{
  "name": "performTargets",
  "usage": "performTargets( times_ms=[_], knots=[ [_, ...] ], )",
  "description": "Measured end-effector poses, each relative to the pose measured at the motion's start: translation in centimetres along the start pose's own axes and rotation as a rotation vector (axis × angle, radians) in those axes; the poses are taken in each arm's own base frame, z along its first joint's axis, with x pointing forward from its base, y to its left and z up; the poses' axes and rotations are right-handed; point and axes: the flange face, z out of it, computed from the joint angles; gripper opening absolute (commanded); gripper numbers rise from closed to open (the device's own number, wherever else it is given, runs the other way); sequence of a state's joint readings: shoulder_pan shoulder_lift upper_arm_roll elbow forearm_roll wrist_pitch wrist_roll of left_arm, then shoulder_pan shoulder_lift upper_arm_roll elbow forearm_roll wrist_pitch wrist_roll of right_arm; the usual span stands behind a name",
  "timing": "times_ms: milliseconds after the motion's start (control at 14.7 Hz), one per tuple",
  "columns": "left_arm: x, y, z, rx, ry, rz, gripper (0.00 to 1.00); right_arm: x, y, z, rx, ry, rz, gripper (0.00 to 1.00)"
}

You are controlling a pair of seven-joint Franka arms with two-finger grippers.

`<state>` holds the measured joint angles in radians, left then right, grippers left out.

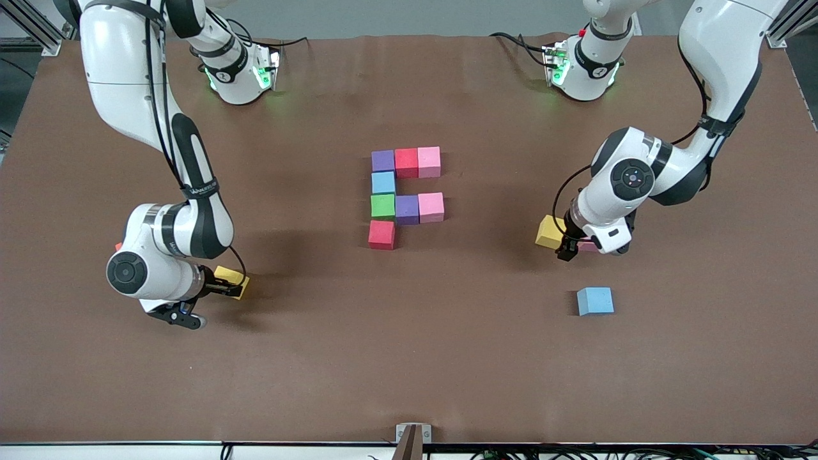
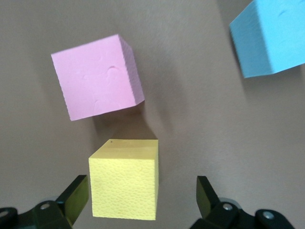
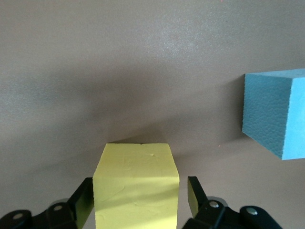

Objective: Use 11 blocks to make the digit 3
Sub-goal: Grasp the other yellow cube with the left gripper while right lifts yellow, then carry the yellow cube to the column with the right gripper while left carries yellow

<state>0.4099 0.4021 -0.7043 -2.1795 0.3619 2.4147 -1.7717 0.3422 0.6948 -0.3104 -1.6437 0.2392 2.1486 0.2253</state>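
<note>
My left gripper's fingers stop above the yellow block's top (image 1: 549,231) (image 2: 124,188), so closing now would miss the block. The left gripper lowers, before it closes on the block.
Eight blocks stand joined mid-table: purple (image 1: 383,160), red (image 1: 406,162) and pink (image 1: 429,161) in a row, then light blue (image 1: 383,183), green (image 1: 383,206), purple (image 1: 407,209), pink (image 1: 431,207) and red (image 1: 381,234). My right gripper (image 1: 223,287) (image 3: 139,191) is open around a yellow block (image 1: 235,281) (image 3: 136,191) on the table; one finger touches it. My left gripper (image 1: 565,249) (image 2: 141,191) is open around another yellow block (image 1: 549,231) (image 2: 125,183). Beside that lie a pink block (image 2: 97,76) and a light blue block (image 1: 595,300) (image 2: 269,36).
A blue block (image 3: 274,114) lies near the right gripper's yellow block; the right arm hides it in the front view. A sliver of orange (image 1: 118,246) shows at that arm's wrist. Brown tabletop (image 1: 409,358) spreads wide between the joined blocks and the front camera.
</note>
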Motion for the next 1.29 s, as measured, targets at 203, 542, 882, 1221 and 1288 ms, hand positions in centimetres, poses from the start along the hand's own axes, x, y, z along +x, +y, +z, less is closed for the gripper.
performTargets(
  times_ms=[203, 542, 882, 1221, 1288],
  knots=[
    [-0.2, -1.1, 1.2, 0.009, -0.009, 0.002, 0.99, 0.0, -0.2, -0.2, 0.004, 0.004, -0.004, 0.38],
    [0.0, -1.9, 2.0, 0.022, -0.014, 0.000, 0.99, -0.1, -3.5, -2.0, 0.037, 0.039, -0.058, 0.37],
    [-0.2, -2.3, 2.7, 0.026, -0.022, 0.002, 0.99, -4.2, -14.9, -9.0, 0.062, 0.035, -0.249, 0.36],
    [0.4, -2.5, 3.4, 0.033, -0.037, -0.012, 0.51, -10.0, -24.7, -13.6, 0.079, 0.092, -0.416, 0.33],
    [0.4, -2.4, 3.4, 0.031, -0.038, -0.013, 0.41, -11.2, -26.4, -13.5, 0.077, 0.097, -0.444, 0.33]
  ],
)
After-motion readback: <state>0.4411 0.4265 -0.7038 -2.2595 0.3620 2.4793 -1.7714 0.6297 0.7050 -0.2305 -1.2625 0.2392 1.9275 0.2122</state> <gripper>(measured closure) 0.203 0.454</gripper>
